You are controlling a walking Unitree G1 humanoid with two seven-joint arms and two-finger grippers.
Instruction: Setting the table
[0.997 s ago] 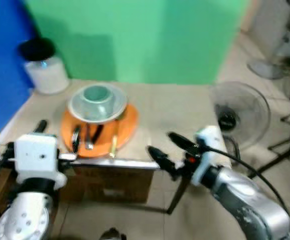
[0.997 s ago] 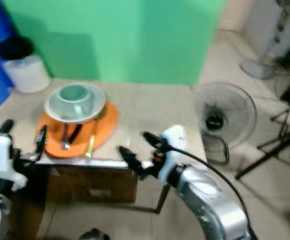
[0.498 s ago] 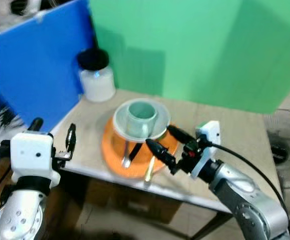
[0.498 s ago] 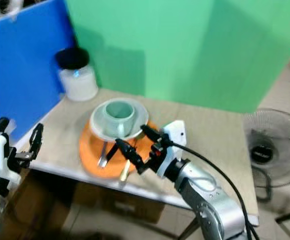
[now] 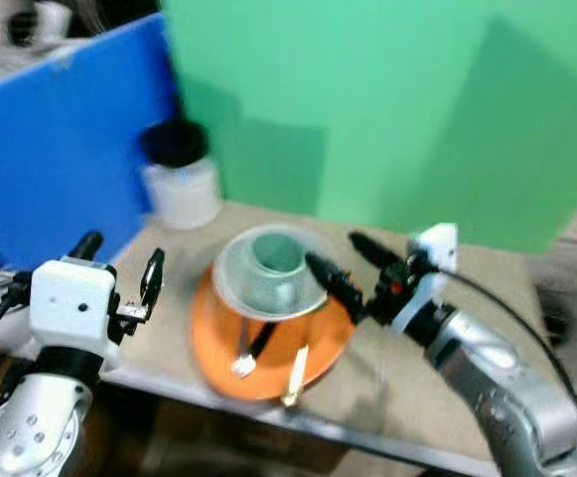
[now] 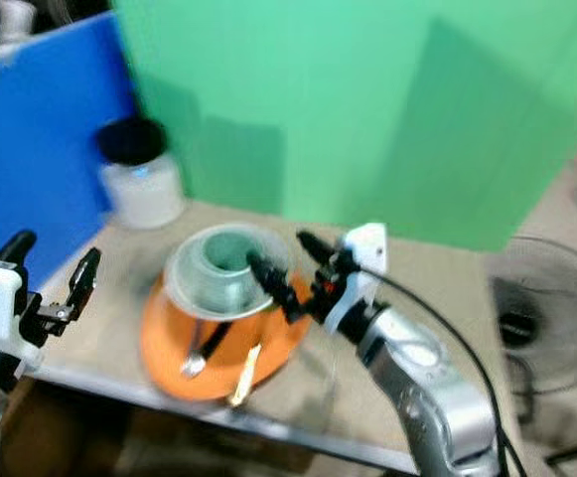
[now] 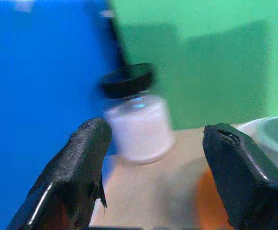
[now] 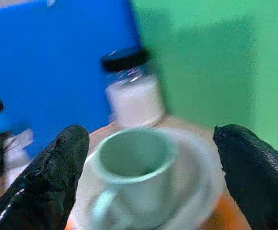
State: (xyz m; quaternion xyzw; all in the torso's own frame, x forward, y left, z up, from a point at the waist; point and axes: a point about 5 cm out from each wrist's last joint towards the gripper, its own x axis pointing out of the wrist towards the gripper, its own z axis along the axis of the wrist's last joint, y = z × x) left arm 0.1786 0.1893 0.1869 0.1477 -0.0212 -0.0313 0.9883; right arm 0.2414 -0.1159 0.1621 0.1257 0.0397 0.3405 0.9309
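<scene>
The green mug's round body [image 5: 270,270] is about as wide as my open fingers, so my right gripper will next grab the mug by its narrow handle.
An orange plate [image 5: 218,336] lies on the beige table [image 5: 407,397]. On it sits a pale bowl [image 5: 236,288] holding a light green mug [image 5: 278,260], with a spoon [image 5: 245,358], a dark-handled utensil and a gold-handled utensil [image 5: 295,376] beside them. My right gripper [image 5: 344,266] is open, its fingers at the right rim of the bowl, with the mug [image 8: 131,165] seen straight ahead between them. My left gripper [image 5: 119,278] is open with nothing in it, left of the plate near the table's left edge.
A white jar with a black lid [image 5: 181,174] stands at the table's back left, in front of a blue panel [image 5: 50,159]. A green wall [image 5: 387,99] rises behind the table. A floor fan [image 6: 541,298] is blurred at the right.
The view has swung and closed in on the table. My right gripper has moved from the table's front edge up to the bowl's right rim. The left gripper stays open.
</scene>
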